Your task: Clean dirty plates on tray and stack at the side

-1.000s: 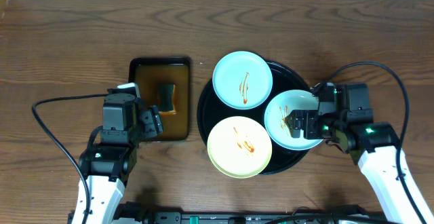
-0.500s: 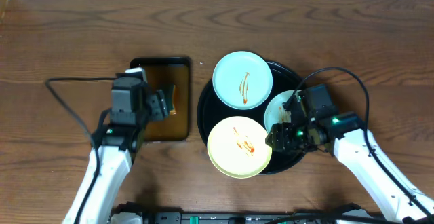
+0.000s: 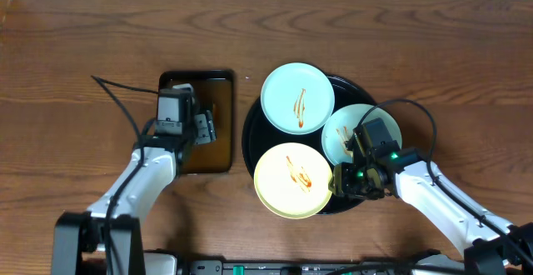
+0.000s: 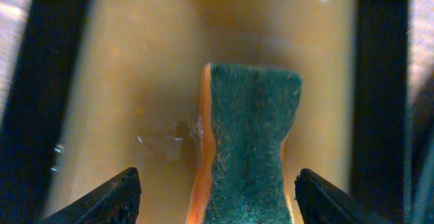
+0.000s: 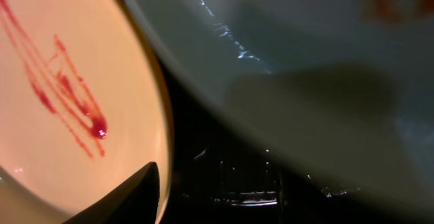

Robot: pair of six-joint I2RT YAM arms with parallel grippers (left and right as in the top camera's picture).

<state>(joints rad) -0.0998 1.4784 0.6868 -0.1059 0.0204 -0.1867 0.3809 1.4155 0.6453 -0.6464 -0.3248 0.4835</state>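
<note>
I should next grab the sponge (image 4: 247,142) across its long sides with my left gripper, green side on top, so that the orange side stays free to wipe plates.
Three plates streaked with red-brown sauce lie on the round black tray (image 3: 248,133): a mint-blue plate (image 3: 298,98) at the back, a second mint-blue plate (image 3: 341,133) on the right and a cream-yellow plate (image 3: 293,180) at the front. My right gripper (image 3: 346,180) sits low over the tray, in the gap between the cream plate (image 5: 61,88) and the right mint plate (image 5: 319,61). It is closing, still partly open; both fingers show. My left gripper (image 4: 217,200) is open astride a green and orange sponge (image 4: 247,142), and its fingers stand clear of the sponge.
The sponge lies in a rectangular brown tray (image 3: 218,154) with a dark rim, left of the black tray. Brown wooden table (image 3: 433,42) surrounds both trays. Cables trail from both arms over the wood.
My right gripper has moved left and toward the front, from over the right mint plate to the gap beside the cream plate. My left gripper has moved back over the sponge.
</note>
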